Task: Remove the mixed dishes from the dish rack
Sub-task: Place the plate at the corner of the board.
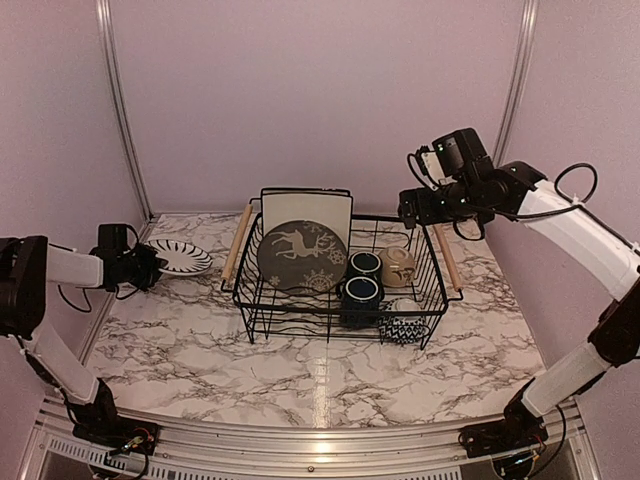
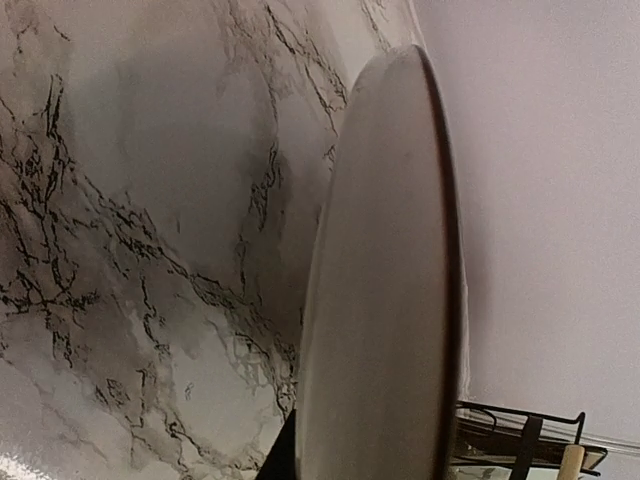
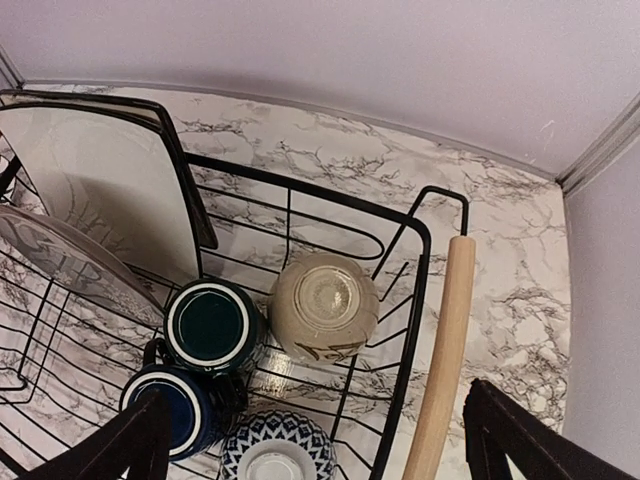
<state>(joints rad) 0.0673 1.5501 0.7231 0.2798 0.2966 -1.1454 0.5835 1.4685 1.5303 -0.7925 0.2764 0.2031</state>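
The striped plate, steeply tilted above empty marble, would tip onto the table if released, so my left gripper must keep holding it and first move about 8 cm outward and about 3 cm down before letting go.
The black wire dish rack (image 1: 238, 296) stands mid-table with the grey deer plate (image 1: 302, 257), square cream plates (image 1: 308, 208), two dark blue mugs (image 1: 364, 265) (image 1: 359, 292), the beige bowl (image 1: 398, 264) and the chevron bowl (image 1: 402, 326) in it. My left gripper (image 1: 150, 268) is shut on the rim of the striped plate (image 1: 182, 257), low over the table left of the rack. The plate's pale underside (image 2: 385, 300) takes up the middle of the left wrist view. My right gripper (image 3: 315, 400) is open and empty, high over the rack's right end, above the upside-down beige bowl (image 3: 323, 305) and mugs (image 3: 208, 325).
Wooden bar handles (image 1: 236, 245) (image 1: 447, 258) run along the rack's short sides; the right one (image 3: 440, 350) lies just inside my right finger. Walls and metal posts close the back and sides. Marble table (image 1: 320, 380) stretches in front of the rack.
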